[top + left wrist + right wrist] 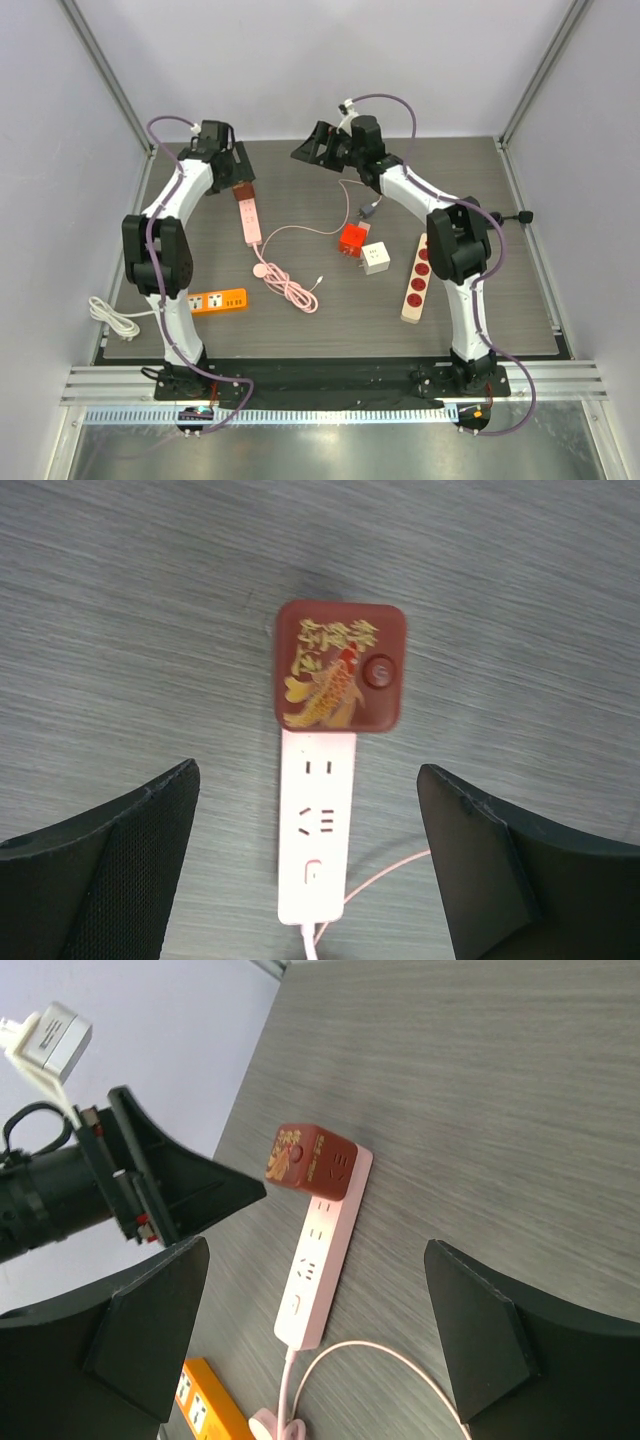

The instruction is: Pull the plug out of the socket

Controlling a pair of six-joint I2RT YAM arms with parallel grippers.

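Observation:
Next, my left gripper grabs the cube plug by opposite sides on either side of the fish design point(244, 191) point(340, 667). That leaves the pink power strip free to be held for unplugging.
A dark red cube plug point(243, 190) with a gold fish design sits plugged into the far end of a pink power strip point(249, 224). My left gripper point(237, 165) hovers right above it, open and empty. In the left wrist view the plug point(340, 665) and the strip point(314, 830) lie between and beyond the open fingers point(110, 865). My right gripper point(318, 146) is open and empty, raised to the right of the plug. Its wrist view shows the plug point(310, 1160), the strip point(320, 1270) and the left gripper point(170, 1185) beside them.
The pink cable point(288, 283) coils in front of the strip. An orange power strip point(218, 301) lies front left, with a white cable point(112, 315) at the table edge. A red cube point(351, 240), a white cube point(375, 257) and a beige strip with red sockets point(417, 278) lie to the right.

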